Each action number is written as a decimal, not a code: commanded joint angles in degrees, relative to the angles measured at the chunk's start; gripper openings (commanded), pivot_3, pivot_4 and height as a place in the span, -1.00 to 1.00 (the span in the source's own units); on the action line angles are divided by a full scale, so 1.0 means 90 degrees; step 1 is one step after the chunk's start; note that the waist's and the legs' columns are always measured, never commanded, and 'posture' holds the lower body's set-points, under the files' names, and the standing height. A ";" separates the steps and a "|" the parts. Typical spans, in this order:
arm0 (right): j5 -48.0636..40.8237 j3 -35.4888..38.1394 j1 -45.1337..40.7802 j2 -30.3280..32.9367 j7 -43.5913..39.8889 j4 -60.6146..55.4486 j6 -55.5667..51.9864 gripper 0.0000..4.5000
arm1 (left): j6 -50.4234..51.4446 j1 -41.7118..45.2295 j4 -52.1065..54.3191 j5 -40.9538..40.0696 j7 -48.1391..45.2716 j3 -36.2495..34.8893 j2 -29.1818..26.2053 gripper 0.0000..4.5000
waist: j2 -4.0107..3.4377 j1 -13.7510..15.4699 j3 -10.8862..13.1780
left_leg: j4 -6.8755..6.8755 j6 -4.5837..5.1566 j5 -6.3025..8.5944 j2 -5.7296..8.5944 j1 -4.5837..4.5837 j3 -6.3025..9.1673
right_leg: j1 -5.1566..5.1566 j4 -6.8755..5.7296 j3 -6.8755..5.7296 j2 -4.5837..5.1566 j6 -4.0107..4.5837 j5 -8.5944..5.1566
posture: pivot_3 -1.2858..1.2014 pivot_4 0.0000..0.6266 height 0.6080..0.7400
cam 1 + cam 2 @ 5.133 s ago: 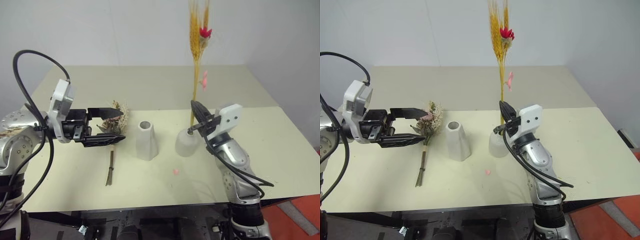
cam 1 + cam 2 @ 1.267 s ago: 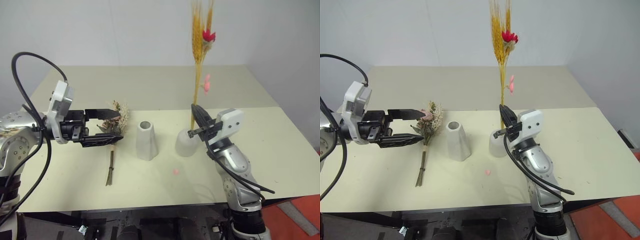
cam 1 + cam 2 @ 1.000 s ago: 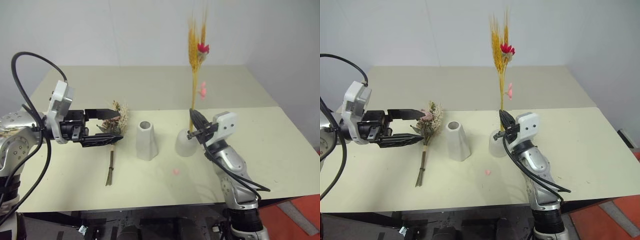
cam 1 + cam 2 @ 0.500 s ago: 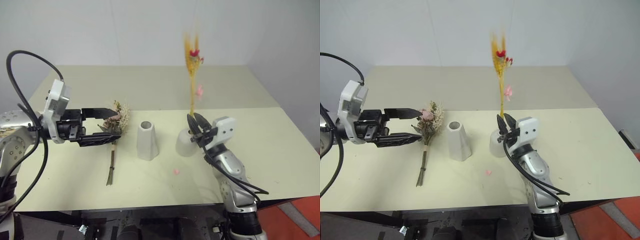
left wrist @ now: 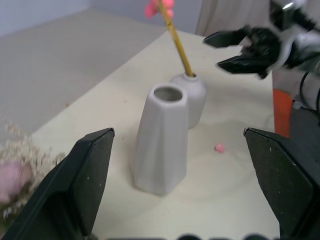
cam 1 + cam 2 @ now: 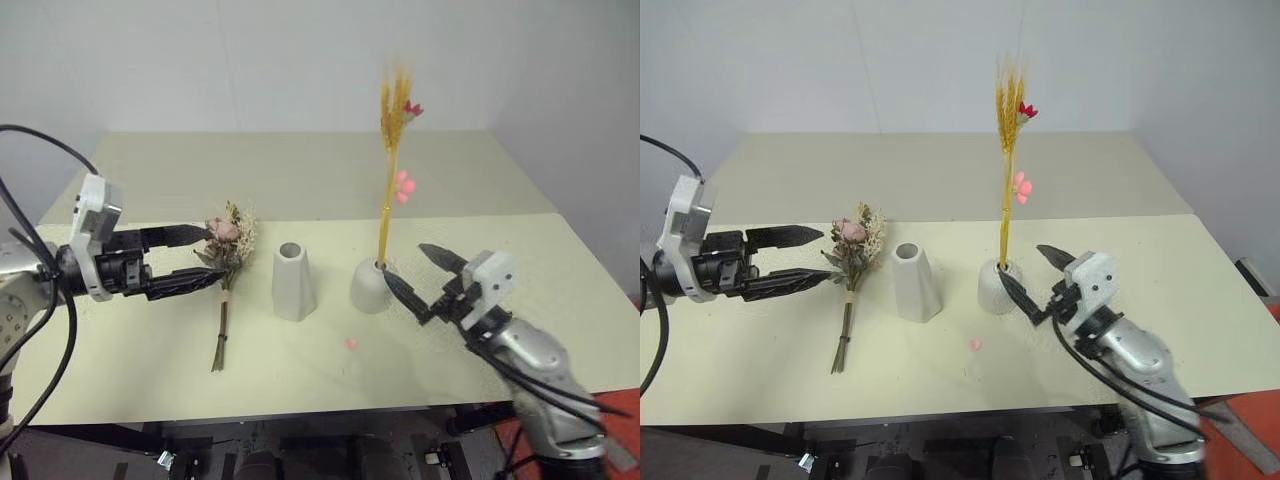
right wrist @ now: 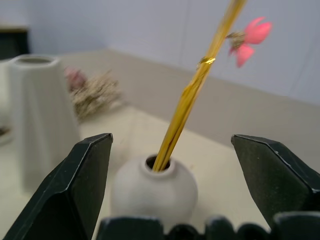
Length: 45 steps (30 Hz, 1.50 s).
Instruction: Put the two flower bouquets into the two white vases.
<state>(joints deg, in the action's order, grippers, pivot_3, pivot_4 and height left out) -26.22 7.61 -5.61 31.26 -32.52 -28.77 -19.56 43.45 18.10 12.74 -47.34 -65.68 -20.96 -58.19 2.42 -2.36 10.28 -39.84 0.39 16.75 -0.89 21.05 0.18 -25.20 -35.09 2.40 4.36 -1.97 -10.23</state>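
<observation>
Petals and dried blossoms crowd the top of the bushy bouquet. My left gripper will grab it next by the wrapped part of its stems.
The thin yellow-stemmed bouquet stands upright in the squat white vase, leaning slightly and held by nothing. My right gripper is open just to the right of that vase, apart from the stem. The tall tapered vase stands empty to the left of the squat one. Left of it the bushy bouquet with the pink rose lies flat on the table, stems toward the front edge. My left gripper hangs open and empty just left of its flower head, above the table.
A small loose pink petal lies on the cream table in front of the two vases. The table's front edge runs close below my arms. A white wall stands behind the table.
My right gripper has opened, let go of the yellow stem and pulled back to the right. The spray has dropped lower into the squat vase. My left gripper has drifted a little left.
</observation>
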 commanded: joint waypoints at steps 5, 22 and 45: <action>-0.1544 0.0972 0.0064 0.1428 -0.1096 -0.0587 -0.1233 0.99 | 0.0754 -0.0249 0.0507 0.0371 0.0856 0.0045 -0.0640 1.00 | 0.0001 0.0024 0.0000 | 0.0001 0.0000 0.0000 0.0000 -0.0001 0.0000 | 0.0002 0.0000 0.0000 -0.0001 -0.0002 -0.0002 | 0.03 -0.52 1.00; -0.2614 0.1542 -0.0281 0.2751 -0.2221 -0.0641 -0.1796 1.00 | 0.3865 0.2896 -0.1317 0.2529 0.3743 0.3789 0.1178 0.73 | 0.0007 0.0174 -0.0001 | -0.0007 0.0001 0.0000 0.0008 0.0008 0.0002 | 0.0009 0.0009 0.0001 0.0001 -0.0004 -0.0001 | 0.03 -0.52 1.00; -0.2602 0.1602 -0.0354 0.2717 -0.2350 -0.0363 -0.1848 1.00 | 0.0914 0.3189 -0.0758 0.1395 0.4199 -0.0379 0.2549 -0.94 | 0.0010 0.0261 0.0000 | -0.0023 0.0000 0.0000 0.0006 0.0015 0.0005 | 0.0008 0.0004 -0.0007 0.0007 -0.0001 0.0005 | 0.03 -0.52 1.00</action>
<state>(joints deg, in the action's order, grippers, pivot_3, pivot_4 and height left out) -48.67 20.89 -7.77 55.29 -53.09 -32.08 -36.46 53.35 43.01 1.64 -29.18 -26.39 -19.55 -35.36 2.51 -0.01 10.28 -40.07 0.39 16.75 -0.82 21.22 0.23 -25.13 -35.04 2.31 4.43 -1.99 -10.18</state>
